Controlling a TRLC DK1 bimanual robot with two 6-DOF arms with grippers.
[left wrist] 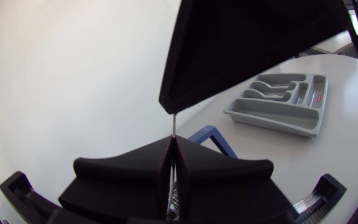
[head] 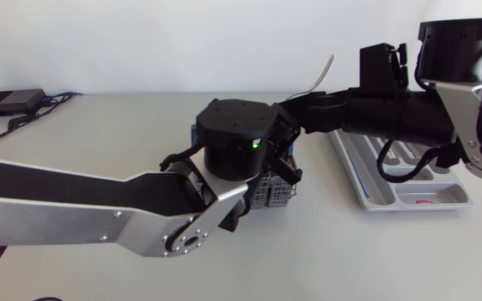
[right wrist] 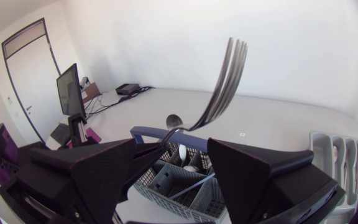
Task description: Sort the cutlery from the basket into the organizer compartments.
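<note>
Next, my right gripper grabs the fork by its curved handle below the tines, since the tines stand bare at the top.
A metal fork [head: 325, 67] stands tines-up over the grey cutlery basket [head: 276, 194]. In the left wrist view my left gripper [left wrist: 173, 140] is shut on the thin lower end of the fork's handle [left wrist: 174, 124], just above the basket's blue handle [left wrist: 211, 134]. My right gripper [right wrist: 171, 144] is open, and the fork [right wrist: 225, 74] rises between its fingers; the handle runs down behind one fingertip. A spoon [right wrist: 174, 119] stands in the basket [right wrist: 173, 180]. The grey organizer [head: 408, 203] lies to the right, under my right arm.
A black box [head: 11, 102] with cables sits at the table's far left. The right gripper [left wrist: 241, 43] hangs close above my left one. The organizer [left wrist: 272, 122] holds some cutlery in its long compartments.
</note>
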